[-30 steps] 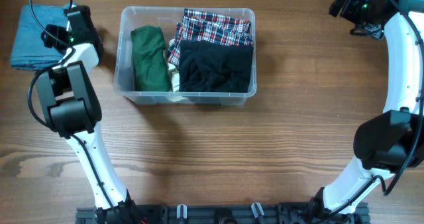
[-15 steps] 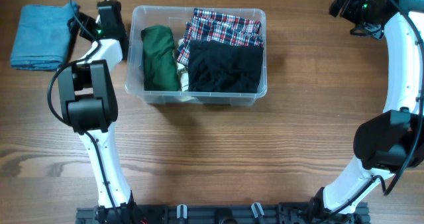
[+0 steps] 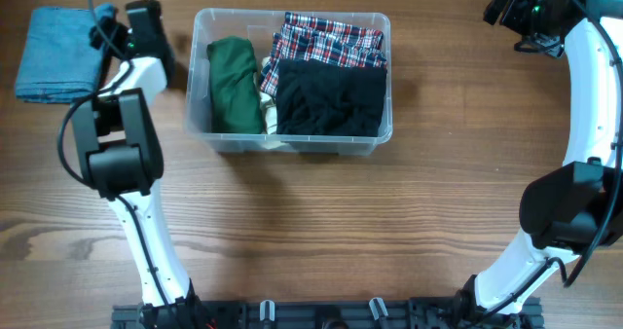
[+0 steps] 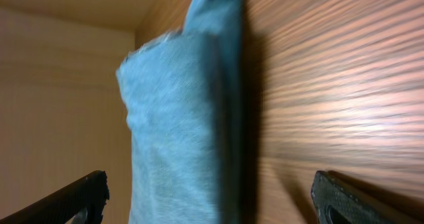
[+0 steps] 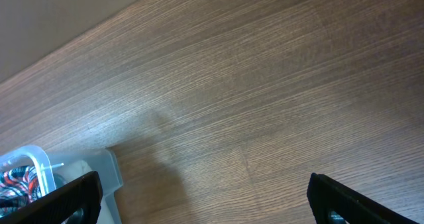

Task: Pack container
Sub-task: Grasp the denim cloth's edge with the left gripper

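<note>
The left gripper should next grab the folded blue cloth by its container-facing edge [image 3: 104, 44] [image 4: 187, 168], so that the rest hangs free to be packed inside.
The clear container [image 3: 292, 145] stands at the upper middle of the table, and its corner [image 5: 36, 166] shows in the right wrist view. Inside lie a folded green garment [image 3: 234, 86], a plaid garment [image 3: 329, 39] and a black garment [image 3: 326, 100]. A folded blue cloth [image 3: 58, 54] [image 4: 175, 131] lies on the table left of the container. My left gripper [image 3: 107, 35] [image 4: 212, 201] is open at the cloth's right edge, with the cloth between and ahead of its fingers. My right gripper [image 3: 498, 6] [image 5: 209, 199] is open over bare wood at the far right.
The table's far edge runs just behind the blue cloth and the container. A black rail [image 3: 321, 314] with clips runs along the front edge, where both arm bases stand.
The container has shifted a little to the right. My left gripper followed it, opened fully, then swung back left to the blue cloth. The right arm has stayed still.
</note>
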Tool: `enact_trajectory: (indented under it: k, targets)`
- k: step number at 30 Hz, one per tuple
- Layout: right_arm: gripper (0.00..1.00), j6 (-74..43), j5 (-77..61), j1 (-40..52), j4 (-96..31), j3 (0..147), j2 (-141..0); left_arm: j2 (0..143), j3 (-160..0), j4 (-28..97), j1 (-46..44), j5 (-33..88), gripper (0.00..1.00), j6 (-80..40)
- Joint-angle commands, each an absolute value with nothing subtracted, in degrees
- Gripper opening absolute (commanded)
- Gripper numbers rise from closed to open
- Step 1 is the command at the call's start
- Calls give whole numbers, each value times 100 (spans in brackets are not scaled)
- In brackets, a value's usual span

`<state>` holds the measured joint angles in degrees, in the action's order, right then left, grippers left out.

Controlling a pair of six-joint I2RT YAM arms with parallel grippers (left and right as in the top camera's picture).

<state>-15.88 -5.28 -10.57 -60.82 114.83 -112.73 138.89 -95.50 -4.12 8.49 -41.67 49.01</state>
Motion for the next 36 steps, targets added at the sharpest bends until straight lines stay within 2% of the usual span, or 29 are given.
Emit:
enact_trajectory:
  k: [1, 14, 16, 20, 22, 24, 30, 36]
  targets:
    - [100, -1667, -473, -1031, -6066, 11463, -11303, 14556, -9153, -19, 1400, -3627, 100, 5063]
    - [100, -1669, -473, -1031, -6066, 11463, -11303, 15251, -9153, -49, 1855, -3516, 99, 5103]
    - [100, -1669, -473, -1031, -6066, 11463, -11303, 15292, -9153, -67, 1855, -3516, 89, 5072]
    - [100, -1667, -473, -1031, -6066, 11463, -11303, 15303, -9153, -233, 1865, -3575, 56, 4860]
    - [100, -1667, -473, -1031, -6066, 11463, -11303, 15303, -9153, -316, 1865, -3649, 33, 4858]
    - [100, -1669, -473, -1031, -6066, 11463, -11303, 15303, -9153, -425, 1863, -3789, 20, 4860]
    - [100, -1669, -473, -1031, -6066, 11463, -11303, 15303, -9153, -891, 1859, -4355, 4, 4860]
    - [100, -1669, -473, -1031, -6066, 11463, -11303, 15288, -9153, -1492, 1809, -5135, 4, 4713]
